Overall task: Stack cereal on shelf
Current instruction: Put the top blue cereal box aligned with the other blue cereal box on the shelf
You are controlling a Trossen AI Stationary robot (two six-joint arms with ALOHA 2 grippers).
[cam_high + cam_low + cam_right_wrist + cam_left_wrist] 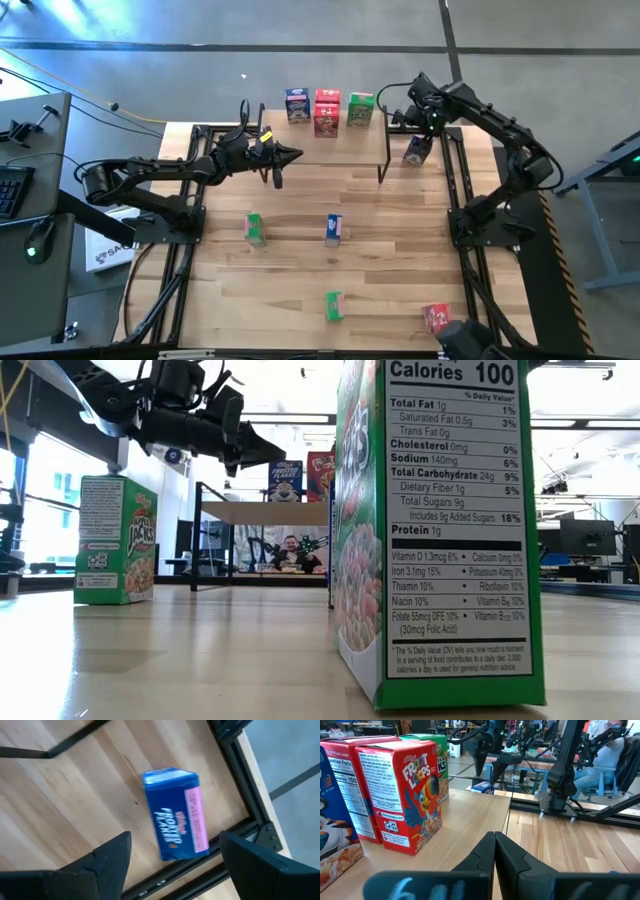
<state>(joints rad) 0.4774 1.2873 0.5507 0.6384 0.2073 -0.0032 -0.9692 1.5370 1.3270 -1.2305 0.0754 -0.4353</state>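
Note:
My right gripper would miss the blue Frosted Flakes box now; it must lower from above the box before closing.
The shelf (300, 150) stands at the table's far side and carries a blue box (297, 105), two red boxes (326, 112) and a green box (360, 108), all upright. My left gripper (292, 155) is shut and hovers over the shelf top's front part, near the red Froot Loops box (405, 795). My right gripper (175, 855) is open above a blue Frosted Flakes box (175, 827). That box stands upright on the tabletop, right of the shelf (417, 150), and the fingers hover well above it without touching.
More boxes stand on the tabletop: green (255, 229), blue (334, 229), green (333, 306) and red (436, 318) near the front edge. Black frame rails (235, 827) run close beside the standing blue box. A person sits behind the table (292, 552).

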